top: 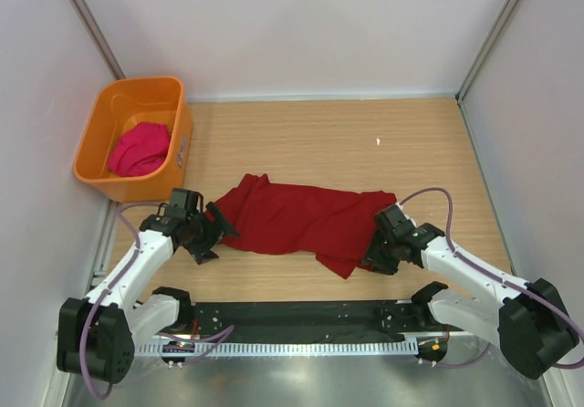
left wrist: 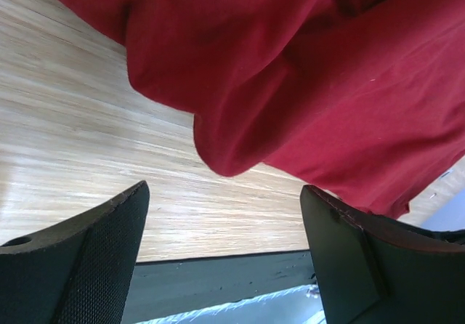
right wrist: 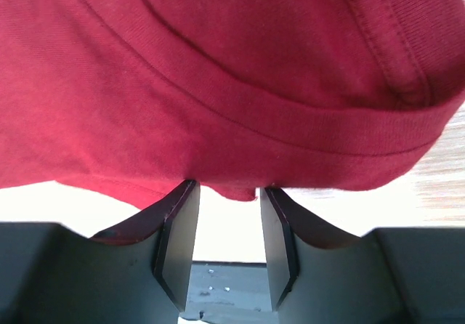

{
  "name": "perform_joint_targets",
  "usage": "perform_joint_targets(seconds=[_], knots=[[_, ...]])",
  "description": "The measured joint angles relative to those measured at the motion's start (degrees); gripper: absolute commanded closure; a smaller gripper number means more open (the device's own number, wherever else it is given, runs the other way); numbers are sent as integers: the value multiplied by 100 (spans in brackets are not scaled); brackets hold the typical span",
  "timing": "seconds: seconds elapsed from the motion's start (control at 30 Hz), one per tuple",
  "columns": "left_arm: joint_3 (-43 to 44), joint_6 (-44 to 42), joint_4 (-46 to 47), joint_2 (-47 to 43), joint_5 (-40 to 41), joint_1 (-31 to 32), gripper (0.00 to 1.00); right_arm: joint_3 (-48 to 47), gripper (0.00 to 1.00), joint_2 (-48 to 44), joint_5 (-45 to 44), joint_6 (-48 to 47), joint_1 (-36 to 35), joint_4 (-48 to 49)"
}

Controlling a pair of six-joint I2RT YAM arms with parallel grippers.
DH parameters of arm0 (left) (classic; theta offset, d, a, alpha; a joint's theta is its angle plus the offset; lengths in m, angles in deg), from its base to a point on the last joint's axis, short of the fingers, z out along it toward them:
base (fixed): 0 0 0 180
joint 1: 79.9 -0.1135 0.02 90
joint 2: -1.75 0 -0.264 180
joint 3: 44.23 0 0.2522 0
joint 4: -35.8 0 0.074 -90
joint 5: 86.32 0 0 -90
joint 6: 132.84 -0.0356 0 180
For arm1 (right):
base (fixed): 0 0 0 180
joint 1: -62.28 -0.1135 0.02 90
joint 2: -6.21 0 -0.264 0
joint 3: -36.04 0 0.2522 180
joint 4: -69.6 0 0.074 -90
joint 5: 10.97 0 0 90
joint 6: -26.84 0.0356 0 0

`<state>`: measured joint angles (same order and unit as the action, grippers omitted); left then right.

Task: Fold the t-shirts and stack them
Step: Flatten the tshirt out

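Note:
The hemmed edge of the crimson shirt [right wrist: 230, 182] lies across the gap between the right gripper's fingers and would be pinched if they closed now, so the right gripper needs to close on that edge.
A dark crimson t-shirt [top: 306, 220] lies crumpled and stretched sideways across the middle of the wooden table. A magenta-pink t-shirt [top: 139, 149] sits bunched inside the orange tub. My left gripper [top: 212, 234] is at the crimson shirt's left end, open wide. In the left wrist view a fold of that shirt [left wrist: 305, 77] hangs beyond the gripper [left wrist: 225, 222], with nothing between the fingers. My right gripper [top: 379, 243] is at the shirt's right end. There its fingers [right wrist: 178, 237] stand apart under a hemmed edge of the cloth [right wrist: 218, 99], which drapes over the tips, ungripped.
The orange tub [top: 100, 120] stands at the back left, against the left wall. A small white speck [top: 379, 140] lies on the wood at the back right. White walls close in three sides, and a black rail [top: 292, 316] runs along the near edge.

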<state>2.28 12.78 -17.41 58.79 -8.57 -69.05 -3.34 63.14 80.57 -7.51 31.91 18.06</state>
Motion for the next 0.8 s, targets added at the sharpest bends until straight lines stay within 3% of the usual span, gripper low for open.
perform_joint_targets(seconds=[0.17, 0.33, 0.37, 0.4, 0.47, 0.5, 0.67, 0.8], knots=[[-44, 11, 225, 439, -42, 188, 15, -74, 63, 247, -92, -15, 0, 35], [-37, -28, 507, 807, -22, 205, 35, -83, 85, 315, -199, -79, 39, 85], [-17, -59, 527, 896, 4, 205, 41, -83, 94, 326, -245, -96, 46, 92], [9, -96, 540, 990, 55, 205, 57, -92, 98, 332, -282, -127, 52, 90], [129, -214, 492, 1141, 179, 212, 74, -131, 99, 330, -385, -186, 59, 20], [251, -319, 448, 1204, 245, 214, 100, -195, 99, 317, -444, -216, 59, -68], [1078, -772, 87, 1095, 522, 216, 100, -1027, 99, 0, -833, -546, 59, -807], [1840, -1082, -398, 435, 719, 216, 100, -2026, 99, -573, -1150, -903, 59, -1364]])
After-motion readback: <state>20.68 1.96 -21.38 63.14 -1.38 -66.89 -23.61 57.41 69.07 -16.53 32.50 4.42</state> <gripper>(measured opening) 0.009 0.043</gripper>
